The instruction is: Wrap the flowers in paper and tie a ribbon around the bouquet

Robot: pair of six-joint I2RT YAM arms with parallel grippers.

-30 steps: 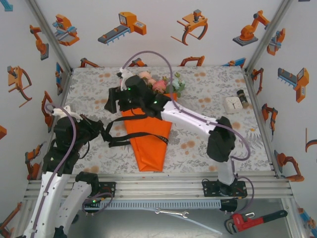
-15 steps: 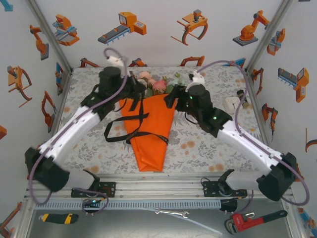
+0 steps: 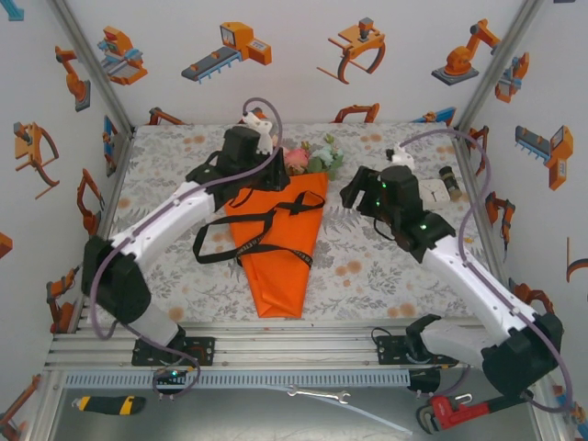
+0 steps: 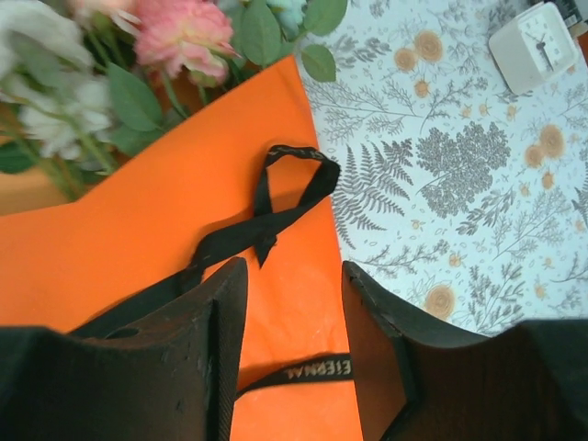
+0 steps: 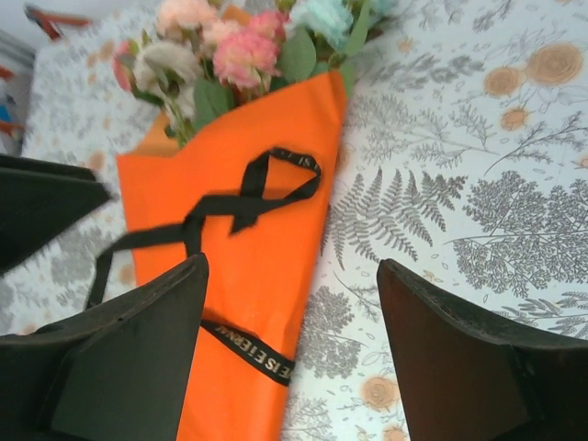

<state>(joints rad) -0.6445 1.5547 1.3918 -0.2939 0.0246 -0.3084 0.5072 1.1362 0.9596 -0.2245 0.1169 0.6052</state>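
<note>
Next, my right gripper reaches the black ribbon and grabs its small loop [image 3: 317,200] [image 5: 310,175] by the paper cone's edge. The crossing pieces of ribbon then stay free for tying.
The bouquet [image 3: 276,243] lies on the table as an orange paper cone [image 5: 248,276] with its tip toward me. Its pink, white and pale blue flowers [image 3: 310,158] stick out at the far end. The black ribbon [image 3: 265,220] crosses the cone, and a small loop [image 4: 294,179] lies near the cone's upper right edge. My left gripper [image 3: 259,181] hovers over the cone's top, open. Its fingers [image 4: 216,349] are empty above the paper, and a lettered ribbon strand [image 4: 317,369] lies flat below. My right gripper [image 3: 353,190] stands open just right of the cone, over bare tablecloth, with nothing between its jaws.
A small white clock [image 3: 429,191] and a dark jar [image 3: 449,181] stand at the back right of the table. Below the table's front rail lie a red pipe wrench [image 3: 469,407], a spanner [image 3: 317,395] and a utility knife [image 3: 108,403]. Printed walls enclose three sides.
My left gripper has moved right over the cone's top and its jaws have come apart. The right gripper has drawn back to the right, off the paper. The ribbon loop now lies on the cone.
</note>
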